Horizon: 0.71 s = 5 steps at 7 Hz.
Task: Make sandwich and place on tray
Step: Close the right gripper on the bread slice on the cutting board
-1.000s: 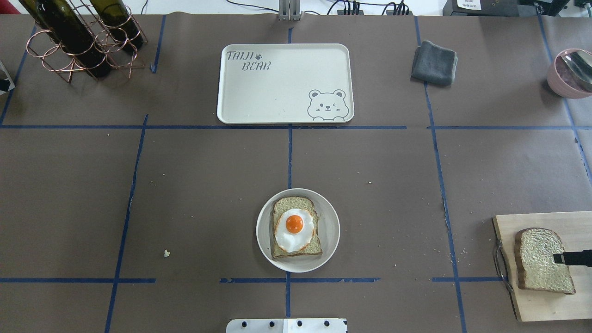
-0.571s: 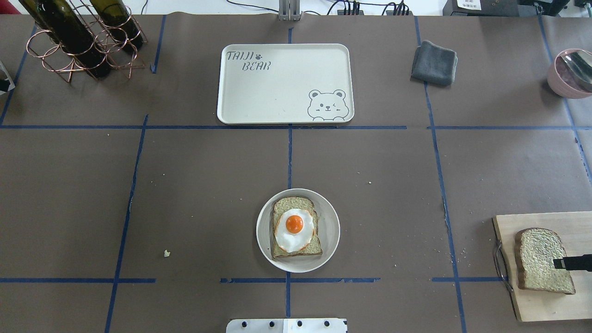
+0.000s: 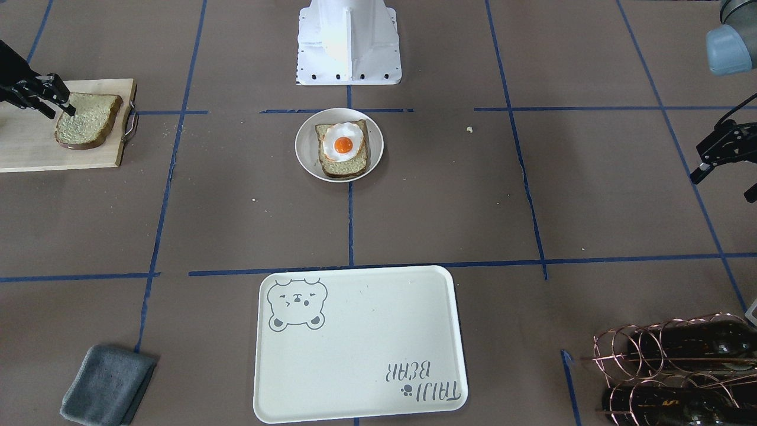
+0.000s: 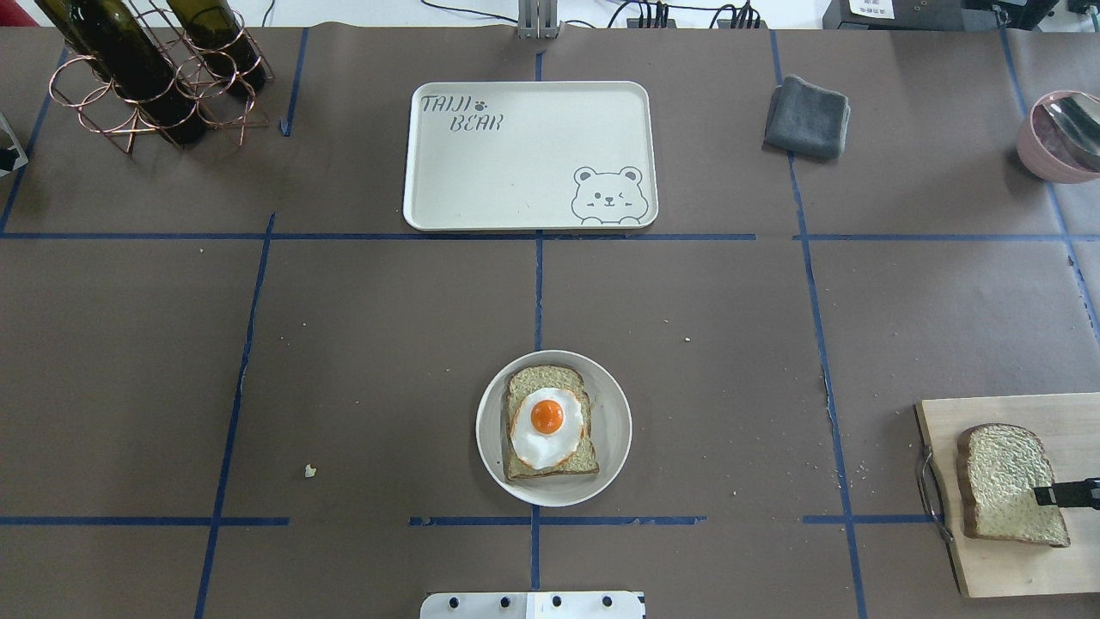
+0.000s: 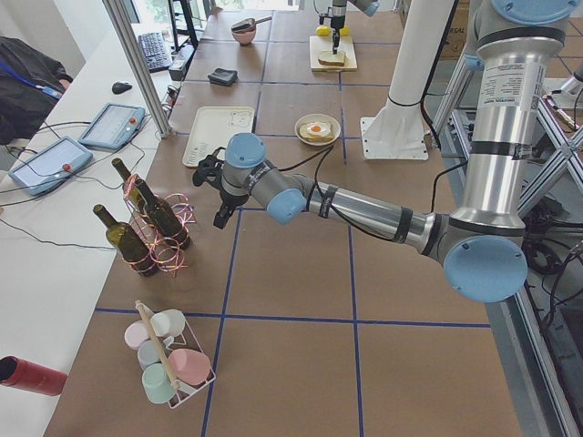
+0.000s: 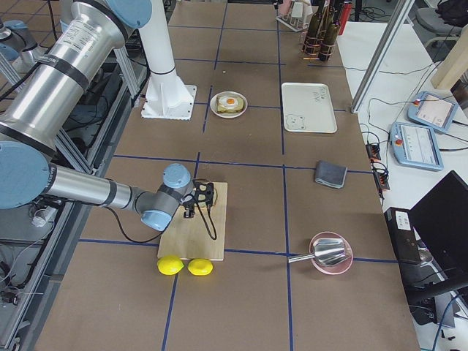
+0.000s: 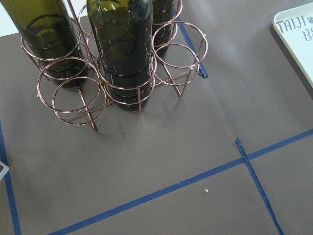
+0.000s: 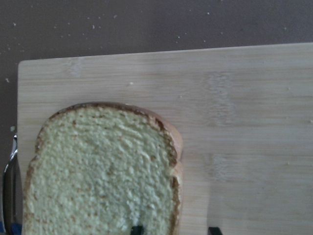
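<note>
The tan bread slice should top the egg and finish the sandwich, so my right gripper should grab it by its crust edge [image 8: 174, 205] next.
One bread slice topped with the fried egg [image 4: 547, 421] lies on a small round plate [image 4: 614, 430] near the robot's base, also shown in the front view [image 3: 343, 145]. The second bread slice [image 4: 1001, 473] lies on a wooden board [image 4: 1014, 572] at the right. My right gripper [image 4: 1053, 494] is closing low over this slice's outer edge. In the right wrist view [image 8: 174, 228] one fingertip is over the bread [image 8: 98, 171], the other over the board [image 8: 244, 122]. The cream tray [image 4: 516, 163] lies empty at the far middle. My left gripper [image 3: 718, 157] is open and empty, far left.
A copper wire rack with wine bottles [image 4: 146, 69] stands at the far left, close to my left gripper [image 5: 211, 177]. A folded grey cloth [image 4: 806, 116] lies right of the tray. A pink bowl with a metal scoop [image 4: 1057, 137] is far right. Two lemons [image 6: 185, 266] lie beside the board.
My right gripper has slid a little toward the robot's side and outward over the bread slice on the board. Nothing else has moved.
</note>
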Motion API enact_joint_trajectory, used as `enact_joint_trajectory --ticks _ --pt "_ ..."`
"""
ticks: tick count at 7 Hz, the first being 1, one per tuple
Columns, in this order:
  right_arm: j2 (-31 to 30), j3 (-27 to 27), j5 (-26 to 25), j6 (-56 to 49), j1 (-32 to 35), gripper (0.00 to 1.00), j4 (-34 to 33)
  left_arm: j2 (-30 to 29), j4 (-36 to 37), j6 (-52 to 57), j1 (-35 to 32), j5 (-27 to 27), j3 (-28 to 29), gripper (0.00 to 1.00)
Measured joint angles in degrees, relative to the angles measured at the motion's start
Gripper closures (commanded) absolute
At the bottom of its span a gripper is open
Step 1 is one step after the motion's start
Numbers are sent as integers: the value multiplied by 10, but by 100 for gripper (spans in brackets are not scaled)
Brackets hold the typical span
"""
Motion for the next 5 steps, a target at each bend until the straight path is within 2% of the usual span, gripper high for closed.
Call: enact_joint_trajectory --ticks 5 --pt "0 5 0 0 1 100 0 1 0 1 0 0 1 0"
